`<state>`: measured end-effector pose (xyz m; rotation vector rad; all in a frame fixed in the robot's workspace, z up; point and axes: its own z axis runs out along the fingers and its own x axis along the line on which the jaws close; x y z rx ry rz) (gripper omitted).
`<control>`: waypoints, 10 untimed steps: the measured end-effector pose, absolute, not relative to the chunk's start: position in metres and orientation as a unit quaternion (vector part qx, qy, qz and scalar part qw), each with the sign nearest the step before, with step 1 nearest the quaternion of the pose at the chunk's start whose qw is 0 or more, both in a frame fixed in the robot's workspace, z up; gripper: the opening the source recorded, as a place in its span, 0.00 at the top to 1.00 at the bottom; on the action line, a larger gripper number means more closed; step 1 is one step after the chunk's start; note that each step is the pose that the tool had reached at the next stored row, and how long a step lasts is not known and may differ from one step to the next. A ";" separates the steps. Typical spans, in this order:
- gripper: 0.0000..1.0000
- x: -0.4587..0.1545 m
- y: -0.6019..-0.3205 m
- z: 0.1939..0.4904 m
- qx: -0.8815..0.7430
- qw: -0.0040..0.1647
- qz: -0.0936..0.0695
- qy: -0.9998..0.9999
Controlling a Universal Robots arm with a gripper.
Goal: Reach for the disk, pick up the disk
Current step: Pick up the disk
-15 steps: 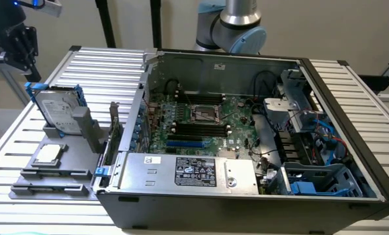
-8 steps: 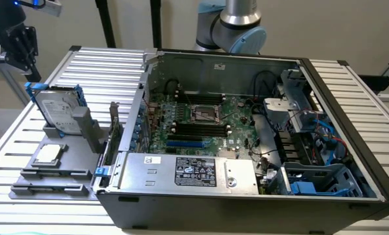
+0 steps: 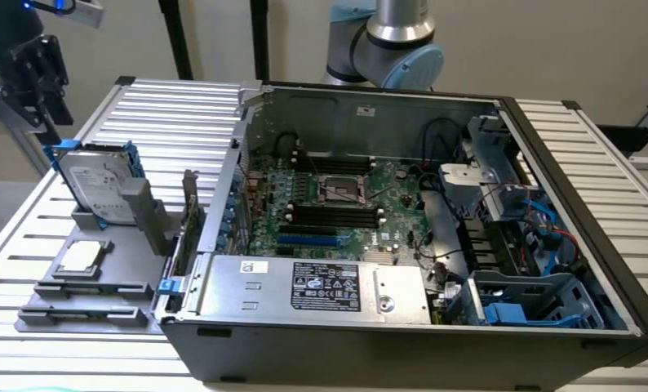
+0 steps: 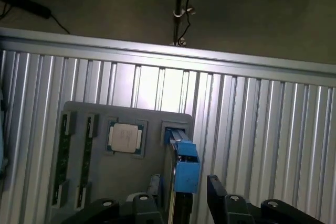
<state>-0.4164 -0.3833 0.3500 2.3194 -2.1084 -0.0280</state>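
Observation:
It isn't time to close on the disk yet: my fingers are above the top corner (image 3: pixel 67 147) of the disk's white label side (image 3: pixel 101 186), so I need to first lower my gripper.
The disk (image 3: pixel 93 184), a silver-grey drive with a white label and blue rails, stands on edge in a grey fixture (image 3: pixel 139 214) at the exterior view's left. My black gripper (image 3: pixel 47 122) hangs just above the disk's top corner. In the wrist view the disk (image 4: pixel 185 167) appears edge-on, its blue rail toward the camera. The gripper (image 4: pixel 181 200) is open, with one finger on each side of the disk. A visible gap separates the fingers (image 4: pixel 216 190) from the disk's edge.
A small square silver chip (image 3: pixel 82 255) (image 4: pixel 125 137) lies in the grey tray (image 3: pixel 52 314) beside the disk. An open computer case (image 3: pixel 411 245) takes up the middle and the exterior view's right of the slatted aluminium table (image 3: pixel 171 106). The table's edge (image 4: pixel 210 56) and the floor lie beyond the tray.

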 end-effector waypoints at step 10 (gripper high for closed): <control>0.40 -0.416 -0.383 0.346 0.713 0.003 -0.009 -0.701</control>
